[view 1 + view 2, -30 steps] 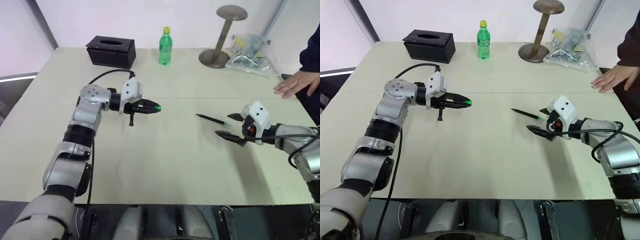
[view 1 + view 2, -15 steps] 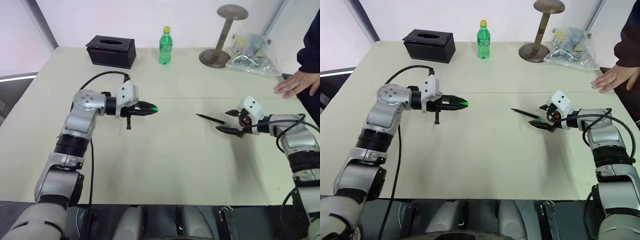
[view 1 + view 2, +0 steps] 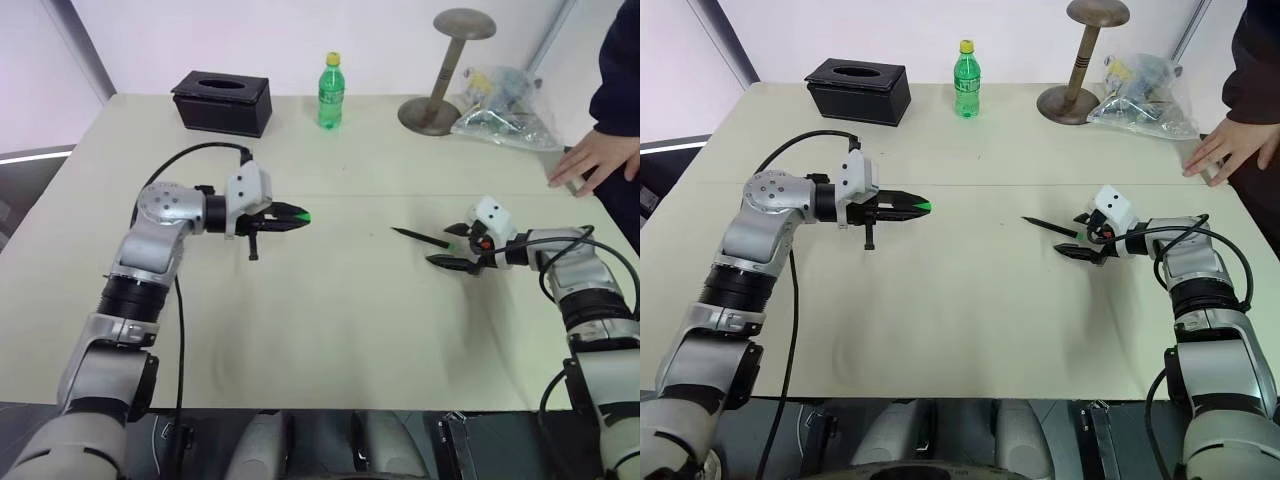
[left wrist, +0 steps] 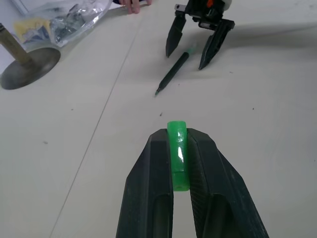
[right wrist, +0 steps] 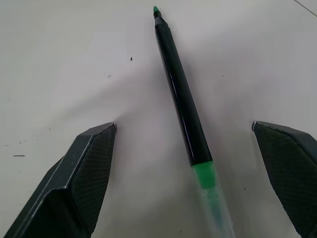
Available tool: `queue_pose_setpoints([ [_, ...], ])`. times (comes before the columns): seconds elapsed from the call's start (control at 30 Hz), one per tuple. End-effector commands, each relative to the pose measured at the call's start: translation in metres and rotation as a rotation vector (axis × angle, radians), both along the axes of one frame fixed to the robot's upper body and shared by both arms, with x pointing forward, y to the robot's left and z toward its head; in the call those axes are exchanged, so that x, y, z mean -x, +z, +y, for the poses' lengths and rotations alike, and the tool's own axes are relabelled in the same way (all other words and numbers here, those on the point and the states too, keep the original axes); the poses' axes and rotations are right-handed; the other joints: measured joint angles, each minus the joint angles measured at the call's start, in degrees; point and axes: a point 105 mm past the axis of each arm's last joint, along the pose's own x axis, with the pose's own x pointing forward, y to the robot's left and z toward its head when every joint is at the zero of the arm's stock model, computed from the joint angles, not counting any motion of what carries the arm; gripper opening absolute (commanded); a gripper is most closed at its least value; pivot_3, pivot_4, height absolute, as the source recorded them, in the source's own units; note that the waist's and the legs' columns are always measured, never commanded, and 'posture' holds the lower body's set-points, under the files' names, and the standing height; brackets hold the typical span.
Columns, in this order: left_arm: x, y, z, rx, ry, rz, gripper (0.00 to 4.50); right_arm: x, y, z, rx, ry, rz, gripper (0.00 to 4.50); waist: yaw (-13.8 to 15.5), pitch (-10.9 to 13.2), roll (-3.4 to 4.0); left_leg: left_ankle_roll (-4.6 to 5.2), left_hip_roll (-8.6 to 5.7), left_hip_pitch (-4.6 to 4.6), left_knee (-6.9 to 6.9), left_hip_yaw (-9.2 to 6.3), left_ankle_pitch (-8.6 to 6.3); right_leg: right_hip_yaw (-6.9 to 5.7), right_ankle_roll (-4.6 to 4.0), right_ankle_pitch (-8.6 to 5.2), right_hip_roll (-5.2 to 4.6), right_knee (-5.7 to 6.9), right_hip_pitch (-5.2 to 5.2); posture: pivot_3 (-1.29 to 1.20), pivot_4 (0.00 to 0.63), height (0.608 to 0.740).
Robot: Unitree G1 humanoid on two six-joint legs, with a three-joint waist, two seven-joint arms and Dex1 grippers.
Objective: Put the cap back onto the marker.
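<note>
My right gripper should close now: my fingers are beside the green end of the marker. Closing now would hold it.
The cap (image 4: 177,148), a tiny bright green cylinder, sits pinched between the tips of my left gripper (image 3: 300,216), which is shut on it and held above the table's left middle, pointing right. The marker (image 3: 420,238), a slim black pen, lies flat on the table right of centre, its uncapped tip (image 5: 156,10) towards the left gripper. My right gripper (image 3: 1068,234) is open and low over the table. One finger stands on each side of the marker's green end (image 5: 204,174), and neither touches it.
Along the far edge stand a black tissue box (image 3: 222,102), a green bottle with a yellow lid (image 3: 331,92), a wooden stand (image 3: 440,70) and a plastic bag (image 3: 500,110). A person's hand (image 3: 595,160) rests on the table's far right edge.
My right gripper has moved forward and down to the marker and now straddles its green end. The left gripper has kept the cap and hardly moved.
</note>
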Motion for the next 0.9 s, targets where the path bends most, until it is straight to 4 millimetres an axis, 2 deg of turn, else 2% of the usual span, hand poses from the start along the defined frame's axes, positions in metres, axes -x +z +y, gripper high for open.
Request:
queue_pose_setpoints([
  [0.03,0.002,0.012,0.002,0.018,0.002,-0.043,0.06,-0.001,0.004,-0.001,-0.001,0.004,-0.015,4.5,0.0,0.0,0.0,0.0,0.0,0.0,0.0,0.0,0.0,0.0,0.0,0.0,0.0,0.0,0.0,0.0,0.15,0.74],
  [0.07,0.002,0.012,0.002,0.018,0.002,-0.044,0.0,-0.001,0.003,0.0,0.0,0.005,-0.013,3.96,0.0,0.0,0.0,0.0,0.0,0.0,0.0,0.0,0.0,0.0,0.0,0.0,0.0,0.01,0.0,0.0,0.15,0.74],
  [0.13,0.003,0.012,0.003,0.016,0.002,-0.043,0.0,-0.001,0.002,0.0,-0.001,0.006,-0.01,3.22,0.0,0.0,0.0,0.0,0.0,0.0,0.0,0.0,0.0,0.0,0.0,0.0,0.0,0.01,0.0,0.0,0.15,0.74],
  [0.33,0.001,0.013,0.004,0.013,0.008,-0.051,0.0,0.0,-0.003,0.001,0.002,0.01,0.004,0.16,0.0,0.0,0.0,-0.01,0.0,0.01,0.01,0.01,0.01,0.01,0.0,0.0,0.0,0.06,-0.01,0.0,0.15,0.74],
  [0.6,0.0,0.013,0.004,0.016,0.01,-0.058,0.0,0.001,-0.001,0.0,0.013,0.015,-0.002,0.07,0.0,0.0,0.0,-0.02,0.0,0.01,0.02,0.03,0.01,0.02,0.0,0.0,0.0,0.08,0.0,0.0,0.15,0.74],
  [0.77,-0.002,0.008,0.001,-0.004,-0.011,-0.083,0.0,0.003,0.015,0.001,0.083,0.035,-0.104,0.07,0.1,0.0,0.01,-0.02,0.0,0.01,0.02,0.03,0.01,0.02,0.0,0.0,-0.01,0.08,-0.02,0.0,0.15,0.74],
  [0.9,-0.007,0.002,-0.004,-0.019,-0.052,-0.13,0.0,0.015,0.034,0.012,0.164,0.085,-0.21,0.07,0.3,0.0,0.04,-0.02,-0.02,-0.07,0.02,0.04,0.01,0.03,0.0,0.0,-0.04,0.11,-0.11,0.0,0.15,0.74],
])
